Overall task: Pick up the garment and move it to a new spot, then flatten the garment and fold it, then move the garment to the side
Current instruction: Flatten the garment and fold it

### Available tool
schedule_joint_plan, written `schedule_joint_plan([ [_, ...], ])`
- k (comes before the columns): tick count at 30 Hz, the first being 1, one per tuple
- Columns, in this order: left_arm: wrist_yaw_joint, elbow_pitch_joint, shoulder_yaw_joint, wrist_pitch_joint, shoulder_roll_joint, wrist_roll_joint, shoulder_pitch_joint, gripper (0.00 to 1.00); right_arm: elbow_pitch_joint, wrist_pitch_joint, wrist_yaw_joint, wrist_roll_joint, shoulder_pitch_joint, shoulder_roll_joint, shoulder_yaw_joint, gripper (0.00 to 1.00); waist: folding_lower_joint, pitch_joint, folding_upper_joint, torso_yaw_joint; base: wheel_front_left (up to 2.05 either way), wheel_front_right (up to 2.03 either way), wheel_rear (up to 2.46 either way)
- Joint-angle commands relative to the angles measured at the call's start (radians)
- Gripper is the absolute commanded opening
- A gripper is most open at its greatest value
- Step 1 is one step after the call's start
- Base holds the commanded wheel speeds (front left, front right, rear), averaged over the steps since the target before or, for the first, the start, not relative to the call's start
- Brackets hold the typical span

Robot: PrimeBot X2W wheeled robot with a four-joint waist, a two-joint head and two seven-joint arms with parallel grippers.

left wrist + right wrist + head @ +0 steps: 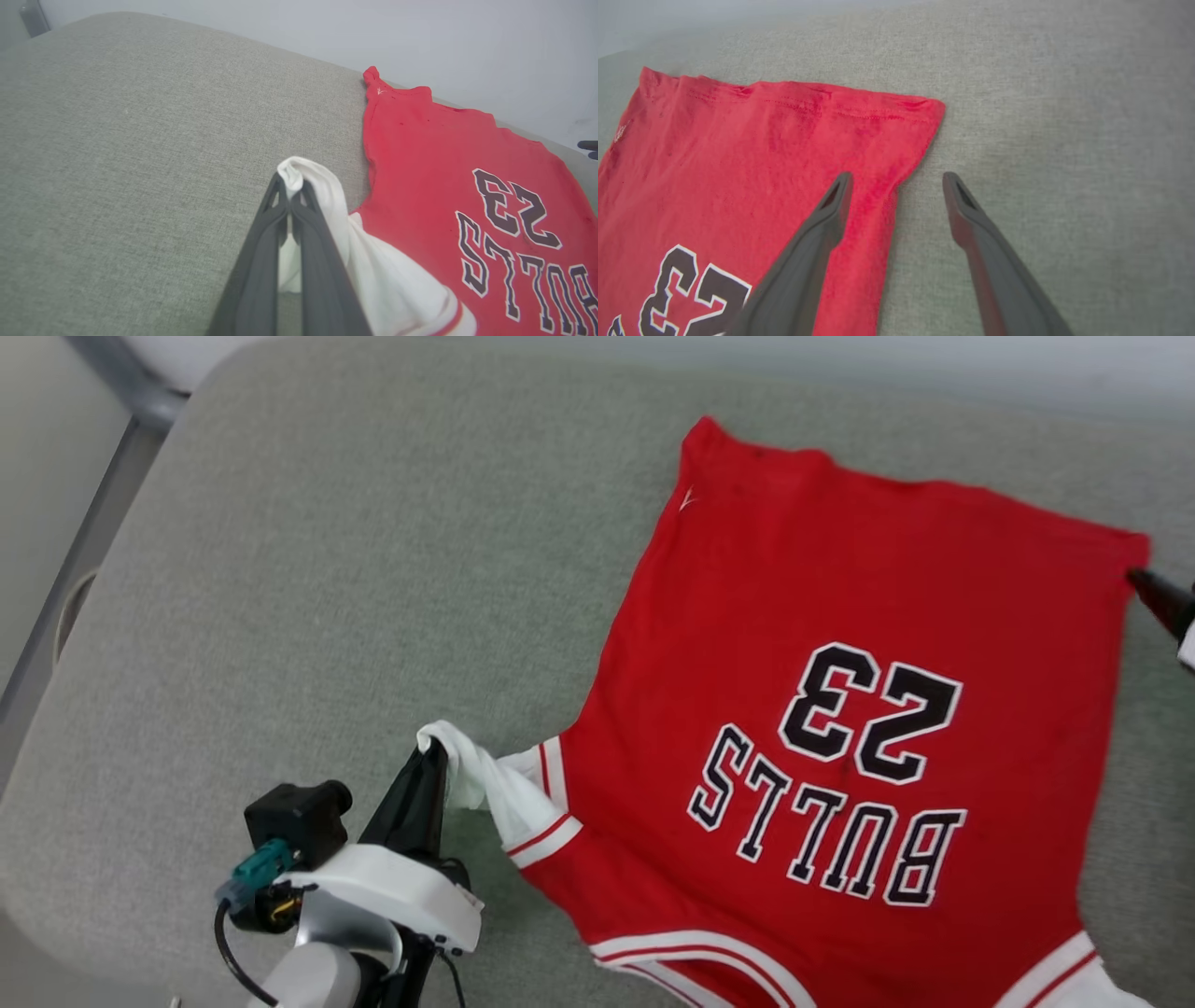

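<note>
The right gripper grabs the jersey (851, 605) by its hem corner (1133, 548) next, to flatten and fold the jersey.
The garment (840, 644), a red jersey, lies spread on the grey cushioned surface (373, 569) with its "BULLS 23" face up and the lettering upside down to me. My left gripper (431, 747) is shut on the bunched end of its white sleeve (327, 196), held a little above the surface at the lower left. My right gripper (896, 179) is open, its fingers straddling the garment's (738, 163) right side edge just below the hem corner; one dark fingertip (1153, 593) shows at the right edge of the head view.
The grey surface's rounded left edge (112, 560) borders a pale floor and a grey metal bar (131, 392). A pale wall (420, 37) stands behind the surface. Bare cushion stretches left of the garment.
</note>
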Motion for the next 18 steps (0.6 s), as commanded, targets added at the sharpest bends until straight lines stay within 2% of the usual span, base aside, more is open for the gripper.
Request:
schedule_joint_plan([
  [1, -0.006, -0.014, -0.003, -0.008, 0.003, 0.012, -0.024, 0.00, 0.013, 0.025, -0.001, -0.018, -0.050, 0.000, 0.009, 1.00, -0.0003, 0.072, -0.0001, 0.053, 0.00, 0.00, 0.00],
  [9, -0.012, -0.069, -0.040, -0.011, -0.017, 0.044, -0.083, 0.00, 0.112, 0.110, -0.001, -0.121, -0.210, -0.022, -0.006, 1.00, -0.0003, 0.177, -0.0001, 0.102, 0.00, 0.00, 0.00],
  [14, -0.014, -0.081, -0.051, -0.019, -0.023, 0.049, -0.096, 0.00, 0.197, 0.202, -0.001, -0.161, -0.193, -0.001, 0.027, 1.00, -0.0003, 0.207, -0.0001, 0.106, 0.00, 0.00, 0.00],
  [15, -0.014, -0.079, -0.051, -0.020, -0.023, 0.048, -0.095, 0.00, 0.221, 0.237, -0.001, -0.187, -0.172, -0.005, 0.043, 0.56, -0.0003, 0.209, -0.0001, 0.106, 0.00, 0.00, 0.00],
  [16, -0.014, -0.077, -0.051, -0.021, -0.023, 0.047, -0.093, 0.00, 0.246, 0.272, -0.001, -0.201, -0.155, -0.005, 0.048, 0.20, -0.0003, 0.209, -0.0001, 0.105, 0.00, 0.00, 0.00],
  [17, -0.013, -0.075, -0.051, -0.022, -0.024, 0.046, -0.093, 0.00, 0.260, 0.292, -0.001, -0.202, -0.147, 0.002, 0.043, 0.00, -0.0003, 0.208, -0.0001, 0.105, 0.00, 0.00, 0.00],
  [18, -0.013, -0.071, -0.054, -0.020, -0.024, 0.045, -0.093, 0.00, 0.270, 0.308, -0.001, -0.193, -0.145, 0.013, 0.032, 0.00, -0.0003, 0.206, -0.0001, 0.104, 0.00, 0.00, 0.00],
])
